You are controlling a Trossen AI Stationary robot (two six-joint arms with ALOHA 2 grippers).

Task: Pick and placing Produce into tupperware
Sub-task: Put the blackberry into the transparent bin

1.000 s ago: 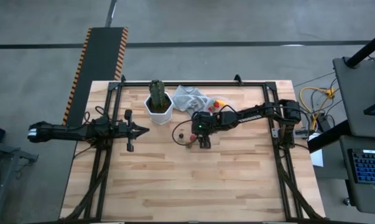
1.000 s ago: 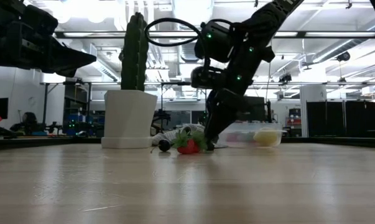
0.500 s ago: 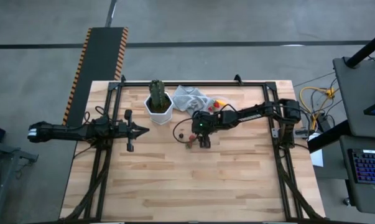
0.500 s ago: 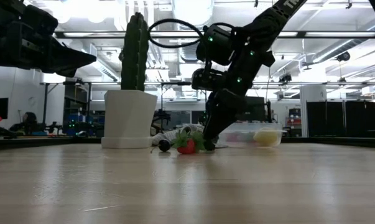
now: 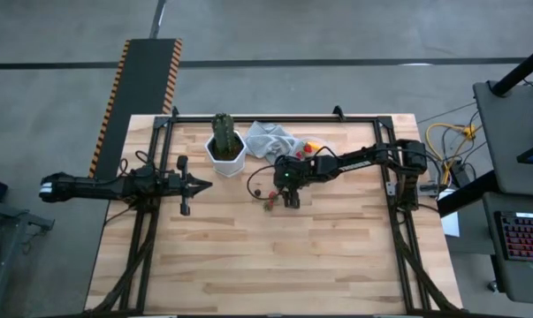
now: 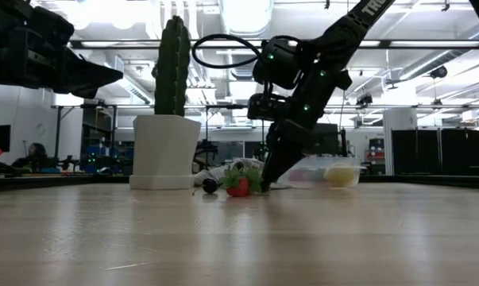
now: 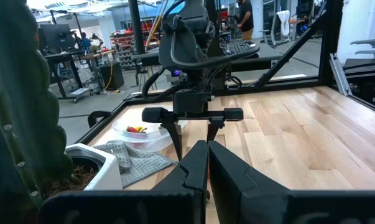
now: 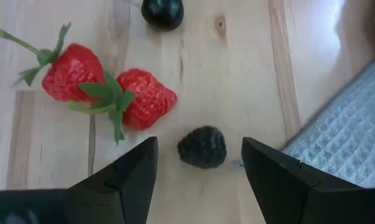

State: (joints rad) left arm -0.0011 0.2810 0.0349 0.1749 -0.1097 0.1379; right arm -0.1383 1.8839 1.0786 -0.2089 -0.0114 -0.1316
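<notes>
My right gripper grabs the dark blackberry by its round bumpy body (image 8: 201, 147) next, to add it to the tupperware.
My right gripper (image 8: 199, 180) is open, slanting down over the middle of the table (image 5: 278, 201). A dark blackberry (image 8: 202, 147) lies on the wood between its two fingers, clear of both. Two red strawberries (image 8: 72, 71) (image 8: 143, 98) with green stalks lie just beyond it, and a dark round berry (image 8: 162, 11) farther off. The see-through tupperware (image 5: 310, 150) stands at the far side, with red and yellow pieces inside (image 7: 136, 130). My left gripper (image 5: 204, 185) is shut and level at the table's left, touching nothing.
A tall green cactus (image 5: 223, 129) in a white hexagonal pot (image 6: 165, 151) stands at the far left of centre. A light grey cloth (image 5: 270, 139) lies between the pot and the tupperware, its edge (image 8: 355, 137) close to my right gripper. Bare wood fills the near half.
</notes>
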